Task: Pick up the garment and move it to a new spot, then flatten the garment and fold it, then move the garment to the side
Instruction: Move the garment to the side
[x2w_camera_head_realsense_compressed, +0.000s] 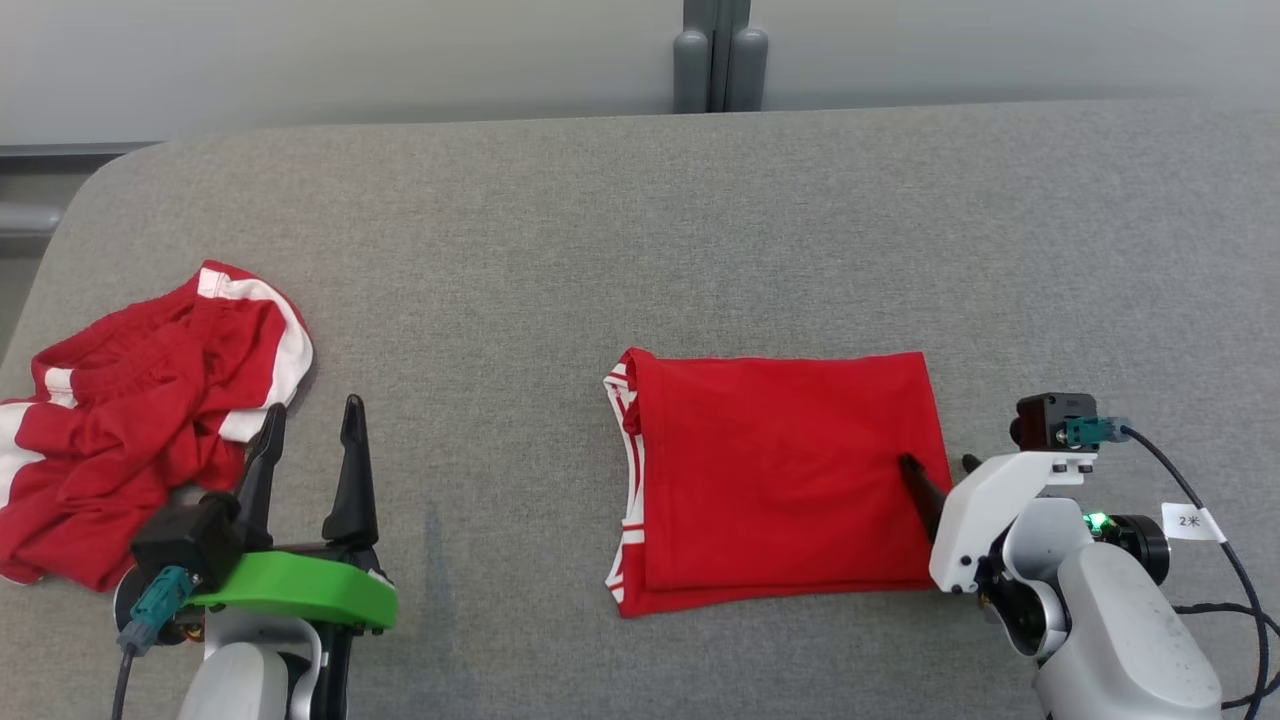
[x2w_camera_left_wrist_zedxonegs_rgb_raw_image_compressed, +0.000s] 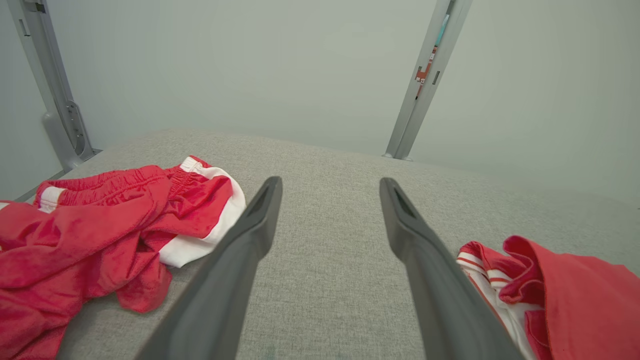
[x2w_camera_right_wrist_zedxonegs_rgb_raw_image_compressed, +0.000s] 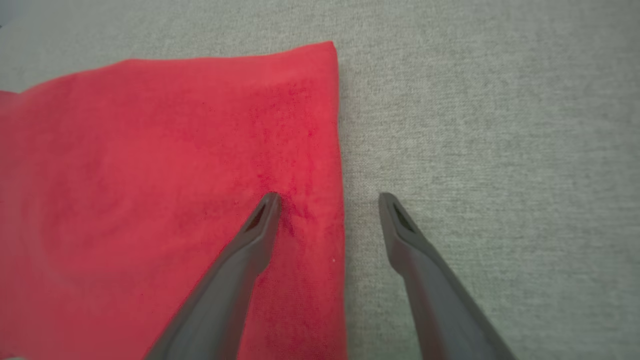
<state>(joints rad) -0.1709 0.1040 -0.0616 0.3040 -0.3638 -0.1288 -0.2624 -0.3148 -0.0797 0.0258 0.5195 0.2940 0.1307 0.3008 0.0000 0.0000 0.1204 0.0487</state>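
Observation:
My right gripper should grab the folded garment by its plain red edge (x2w_camera_head_realsense_compressed: 937, 420) opposite the striped trim (x2w_camera_head_realsense_compressed: 632, 480) next, and then move the garment to the side.
A red garment (x2w_camera_head_realsense_compressed: 780, 480) with white-striped trim lies folded into a flat rectangle on the grey fabric surface (x2w_camera_head_realsense_compressed: 600, 250), right of centre. My right gripper (x2w_camera_head_realsense_compressed: 937, 462) is open and straddles its right edge. In the right wrist view the left finger (x2w_camera_right_wrist_zedxonegs_rgb_raw_image_compressed: 260, 225) presses on the red garment (x2w_camera_right_wrist_zedxonegs_rgb_raw_image_compressed: 150, 200) while the other finger rests over bare grey cloth, so the right gripper (x2w_camera_right_wrist_zedxonegs_rgb_raw_image_compressed: 328, 197) holds nothing. My left gripper (x2w_camera_head_realsense_compressed: 315, 407) stands open and empty at the lower left. In the left wrist view the left gripper (x2w_camera_left_wrist_zedxonegs_rgb_raw_image_compressed: 331, 181) points over bare surface, with the folded garment's striped edge (x2w_camera_left_wrist_zedxonegs_rgb_raw_image_compressed: 590, 305) at its right.
A second red and white garment (x2w_camera_head_realsense_compressed: 140, 420) lies crumpled at the left edge, just left of the left gripper, and shows as a heap (x2w_camera_left_wrist_zedxonegs_rgb_raw_image_compressed: 100, 235) in the left wrist view. A grey post (x2w_camera_head_realsense_compressed: 718, 60) stands behind the far edge. A black cable (x2w_camera_head_realsense_compressed: 1240, 570) hangs by the right arm.

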